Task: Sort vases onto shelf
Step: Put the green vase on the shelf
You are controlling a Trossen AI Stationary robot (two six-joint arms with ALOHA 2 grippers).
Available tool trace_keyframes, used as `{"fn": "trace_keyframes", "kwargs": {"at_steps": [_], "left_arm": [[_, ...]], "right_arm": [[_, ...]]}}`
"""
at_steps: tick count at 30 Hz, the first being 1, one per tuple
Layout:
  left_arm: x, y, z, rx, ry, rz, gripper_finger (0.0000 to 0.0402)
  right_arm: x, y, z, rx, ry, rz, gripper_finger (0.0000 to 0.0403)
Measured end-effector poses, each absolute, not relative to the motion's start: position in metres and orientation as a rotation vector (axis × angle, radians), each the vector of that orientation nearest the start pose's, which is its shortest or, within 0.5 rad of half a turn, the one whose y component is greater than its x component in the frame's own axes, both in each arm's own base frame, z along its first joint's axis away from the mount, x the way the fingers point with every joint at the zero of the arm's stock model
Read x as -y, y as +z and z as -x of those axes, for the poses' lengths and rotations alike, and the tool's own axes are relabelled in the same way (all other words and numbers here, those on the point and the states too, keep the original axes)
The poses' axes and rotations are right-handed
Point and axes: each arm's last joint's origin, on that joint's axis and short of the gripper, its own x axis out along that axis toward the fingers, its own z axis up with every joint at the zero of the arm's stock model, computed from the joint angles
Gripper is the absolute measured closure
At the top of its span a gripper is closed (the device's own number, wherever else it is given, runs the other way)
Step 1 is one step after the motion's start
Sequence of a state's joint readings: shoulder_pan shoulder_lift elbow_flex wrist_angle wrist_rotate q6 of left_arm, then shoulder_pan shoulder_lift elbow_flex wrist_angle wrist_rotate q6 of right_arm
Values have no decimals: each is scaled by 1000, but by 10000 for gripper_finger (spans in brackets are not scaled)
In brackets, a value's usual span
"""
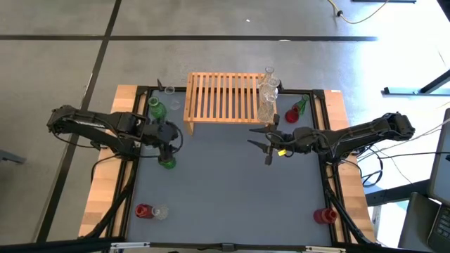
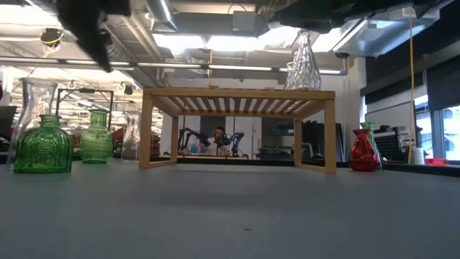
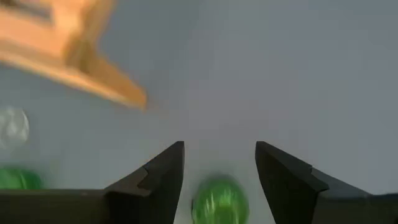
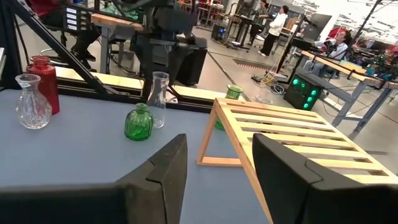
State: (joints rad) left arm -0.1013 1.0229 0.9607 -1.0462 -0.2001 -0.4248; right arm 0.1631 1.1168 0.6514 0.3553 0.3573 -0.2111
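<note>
The left gripper grabs the squat green vase by its neck [image 1: 169, 163] next, to sort it onto the light-wood shelf [image 1: 223, 97].
The light-wood slatted shelf [image 1: 223, 97] stands on its short legs at the table's far side. Three clear vases [image 1: 267, 93] stand on its right end; one shows clearly in the low view [image 2: 303, 61]. My left gripper [image 1: 167, 147] is open and hovers above a squat green vase [image 1: 167, 163] that stands upright on the table [image 2: 43, 144]. In the left wrist view its top [image 3: 219, 199] lies below and between the fingers. My right gripper [image 1: 259, 144] hangs open near the shelf's right front leg and holds nothing [image 4: 217, 140].
Another green vase [image 1: 156, 109] and clear vases [image 1: 169, 91] stand left of the shelf. A red vase [image 1: 292, 116] and a green one [image 1: 302, 104] stand to its right. Red [image 1: 143, 210] and clear [image 1: 160, 212] vases are near left, a red one [image 1: 325, 215] near right.
</note>
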Motion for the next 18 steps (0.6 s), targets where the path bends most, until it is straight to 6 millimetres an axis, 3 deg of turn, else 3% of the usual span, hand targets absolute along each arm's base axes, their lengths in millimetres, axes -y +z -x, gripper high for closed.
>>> {"fn": "trace_keyframes", "kwargs": {"at_steps": [6, 11, 18], "left_arm": [[15, 271, -167, -1167, 274, 321, 209], [16, 247, -168, -1280, 258, 333, 209], [23, 227, -178, -1398, 213, 302, 209]], "right_arm": [[-30, 274, -243, -127, -182, 238, 233], [-30, 274, -243, -126, -183, 238, 233], [-30, 274, -243, -125, -183, 238, 233]]}}
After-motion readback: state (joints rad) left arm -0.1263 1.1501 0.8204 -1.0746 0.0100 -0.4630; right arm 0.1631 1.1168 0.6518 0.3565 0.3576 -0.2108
